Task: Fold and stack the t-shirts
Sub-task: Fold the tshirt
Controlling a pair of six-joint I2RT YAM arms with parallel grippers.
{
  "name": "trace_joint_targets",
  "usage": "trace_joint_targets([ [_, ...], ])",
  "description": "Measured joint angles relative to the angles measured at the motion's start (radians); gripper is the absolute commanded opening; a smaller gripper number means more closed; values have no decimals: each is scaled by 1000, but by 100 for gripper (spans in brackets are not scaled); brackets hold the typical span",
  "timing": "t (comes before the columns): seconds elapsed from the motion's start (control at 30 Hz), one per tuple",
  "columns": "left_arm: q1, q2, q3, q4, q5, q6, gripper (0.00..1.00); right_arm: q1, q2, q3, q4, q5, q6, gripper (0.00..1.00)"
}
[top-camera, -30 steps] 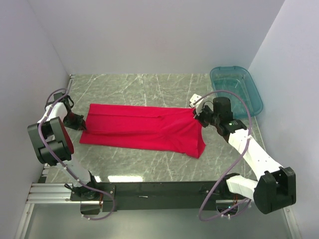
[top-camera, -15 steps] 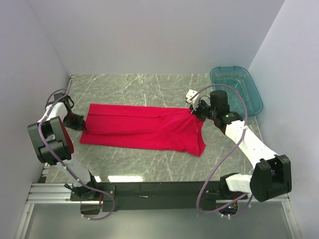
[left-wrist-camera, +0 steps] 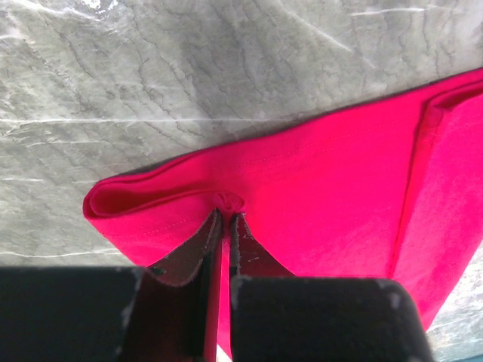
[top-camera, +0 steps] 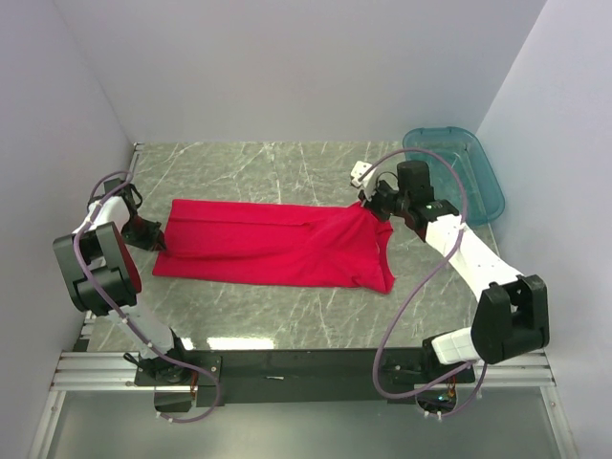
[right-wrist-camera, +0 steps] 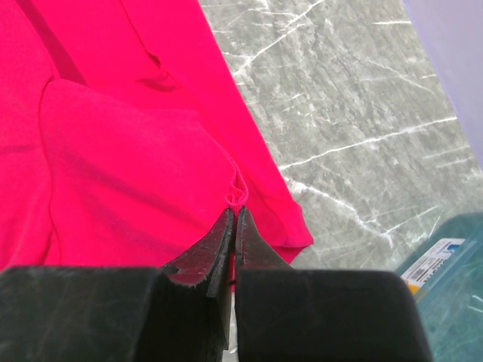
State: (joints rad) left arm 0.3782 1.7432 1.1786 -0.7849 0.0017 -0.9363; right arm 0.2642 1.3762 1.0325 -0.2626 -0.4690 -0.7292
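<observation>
The pinched edge sits low with the band flat around it, so my left gripper opens now. The band would end on the marble table.
The red t-shirt (top-camera: 273, 247) lies folded into a long band across the marble table. My left gripper (top-camera: 159, 245) is shut on the shirt's left edge, low at the table; the wrist view shows the red fabric (left-wrist-camera: 317, 188) pinched between its tips (left-wrist-camera: 226, 213). My right gripper (top-camera: 371, 207) is shut on the shirt's right end and holds it lifted a little above the table; the cloth (right-wrist-camera: 128, 158) hangs from its tips (right-wrist-camera: 235, 210). No neck label shows.
A teal plastic bin (top-camera: 457, 172) stands at the back right, just beyond my right arm; its corner shows in the right wrist view (right-wrist-camera: 445, 264). White walls close in the table on the left, back and right. A black rail runs along the front edge (top-camera: 306, 363).
My right gripper has moved up and toward the back left with the shirt's right end, pulling that end inward. The left gripper has not moved.
</observation>
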Motion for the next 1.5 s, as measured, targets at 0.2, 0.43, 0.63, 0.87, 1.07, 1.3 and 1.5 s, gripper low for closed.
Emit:
trace_joint_targets([
  [0.2, 0, 5, 0, 2, 0, 0, 7, 3, 31, 17, -7, -5, -21, 0],
  [0.43, 0, 5, 0, 2, 0, 0, 7, 5, 49, 18, -11, -6, -28, 0],
  [0.63, 0, 5, 0, 2, 0, 0, 7, 6, 68, 33, -16, -2, -28, 0],
  [0.87, 0, 13, 17, 1, 10, 4, 24, 6, 71, 34, -16, 2, -28, 0],
  [1.07, 0, 11, 37, 37, 82, 55, 55, 6, 85, 34, -16, 6, -28, 0],
  [1.3, 0, -106, 33, 151, 232, 132, 56, 6, 90, 34, -15, 9, -28, 0],
  [1.5, 0, -331, -95, 287, 324, 192, 61, 6, 104, 36, -15, 13, -32, 0],
])
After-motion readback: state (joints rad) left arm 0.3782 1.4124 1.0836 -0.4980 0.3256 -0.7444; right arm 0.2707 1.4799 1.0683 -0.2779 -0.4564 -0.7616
